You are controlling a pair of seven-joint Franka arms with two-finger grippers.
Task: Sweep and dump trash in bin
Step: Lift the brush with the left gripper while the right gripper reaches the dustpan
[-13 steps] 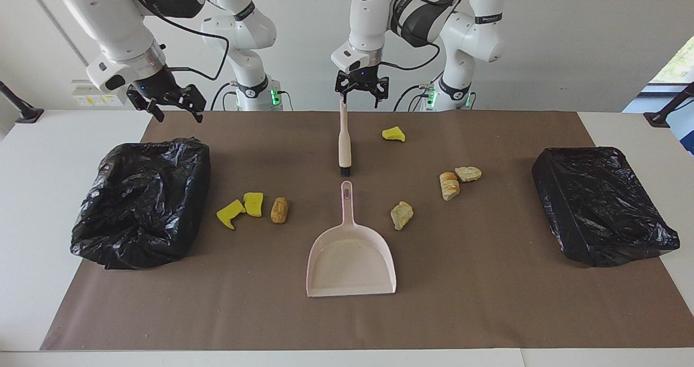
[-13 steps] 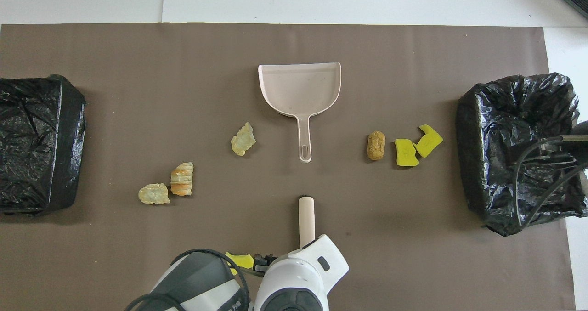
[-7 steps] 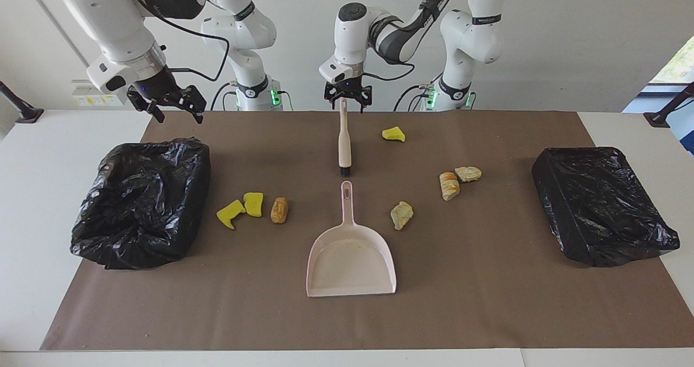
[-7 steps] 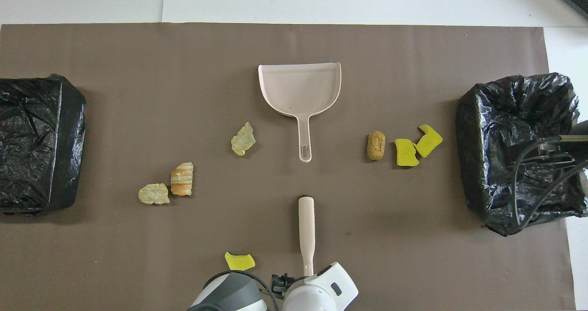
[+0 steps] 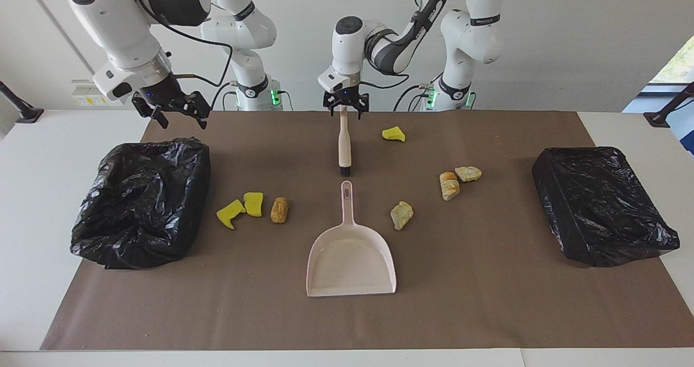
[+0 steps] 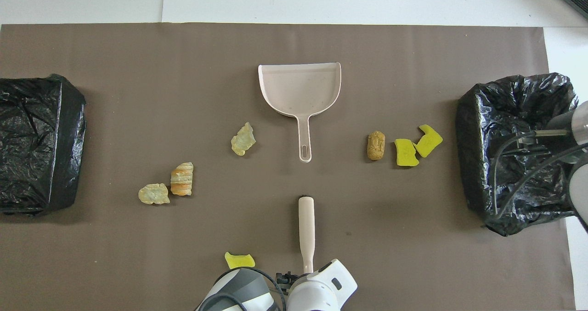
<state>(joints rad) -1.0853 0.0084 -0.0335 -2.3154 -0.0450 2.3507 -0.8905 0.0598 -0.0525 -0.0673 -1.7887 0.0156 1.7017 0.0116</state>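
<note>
I should close my left gripper on the brush now. Its fingers reach down on both sides of the brush handle's end (image 6: 308, 264), low over the brown mat.
The trash lies scattered on the brown mat. Two yellow pieces (image 5: 253, 203) and a tan lump (image 5: 279, 210) sit beside the open bin (image 5: 141, 201). A third yellow piece (image 5: 393, 134) lies close to the robots. Three pale and orange lumps (image 5: 449, 185) lie toward the left arm's end. The beige brush (image 5: 344, 145) lies in line with the pinkish dustpan (image 5: 351, 258). My left gripper (image 5: 345, 109) stands open astride the handle's end nearest the robots. My right gripper (image 5: 179, 115) hangs open above the open bin, holding nothing.
A second black-bagged bin (image 5: 602, 204) stands at the left arm's end of the table. The brown mat (image 5: 488, 302) covers most of the white table. The right arm's cables hang over the open bin (image 6: 505, 141) in the overhead view.
My left gripper has drawn back toward the robots along the brush handle and lowered to its end, uncovering the yellow piece beside it. The right gripper has shifted slightly.
</note>
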